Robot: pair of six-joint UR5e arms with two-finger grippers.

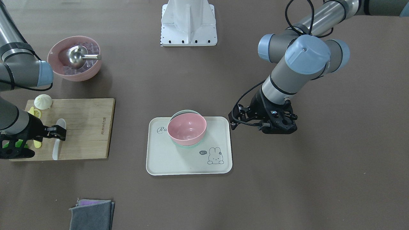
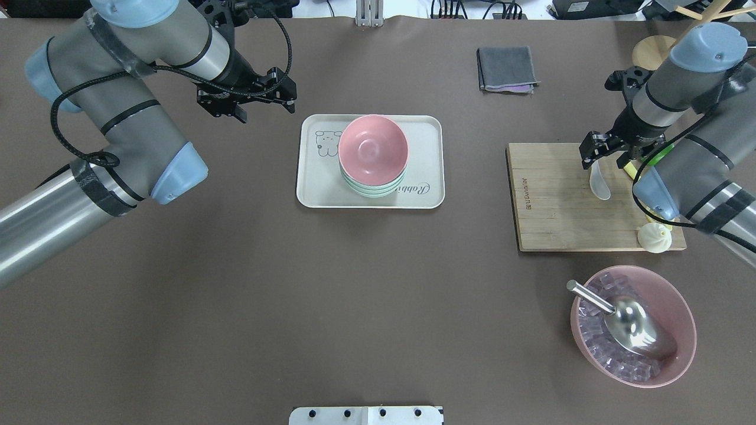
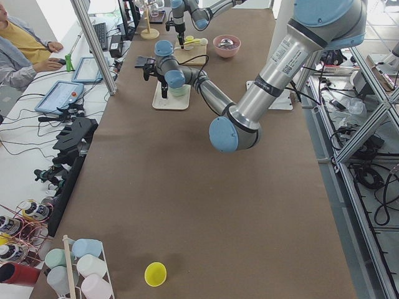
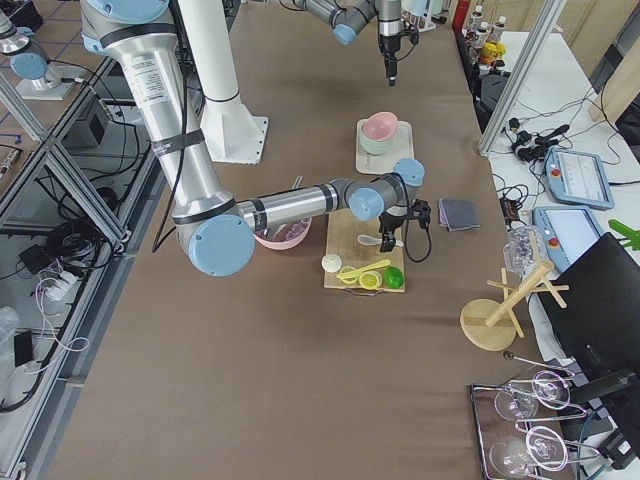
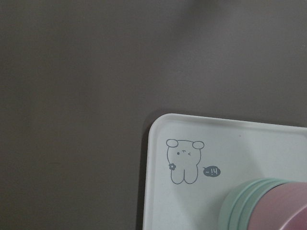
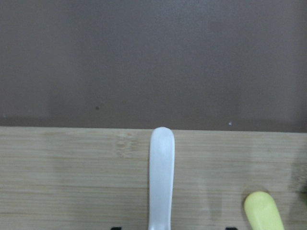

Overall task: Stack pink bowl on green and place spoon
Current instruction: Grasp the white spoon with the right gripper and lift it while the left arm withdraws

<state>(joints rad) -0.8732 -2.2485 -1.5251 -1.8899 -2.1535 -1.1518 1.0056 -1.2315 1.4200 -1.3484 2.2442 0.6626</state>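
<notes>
The white spoon needs to go in the pink bowl (image 1: 187, 129), so the robot's right gripper next needs to grab the spoon by its handle (image 1: 56, 149).
The pink bowl (image 2: 372, 147) sits nested on the green bowls (image 2: 372, 188) on a cream tray (image 2: 313, 189); it also shows in the front view (image 1: 187, 127). The white spoon (image 2: 599, 183) lies on the wooden cutting board (image 2: 555, 200). My right gripper (image 2: 603, 158) is open low over the spoon's handle (image 6: 160, 177), a fingertip on either side of it. My left gripper (image 2: 248, 109) hovers beside the tray's far left corner, open and empty; its wrist view shows the tray's corner (image 5: 163, 191) and the bowls' rims (image 5: 240, 206).
A large pink bowl (image 2: 632, 324) of ice cubes with a metal scoop stands near the robot on its right. A white dumpling (image 2: 654, 239) and yellow and green items lie at the board's right edge. A grey cloth (image 2: 507, 69) lies at the far side.
</notes>
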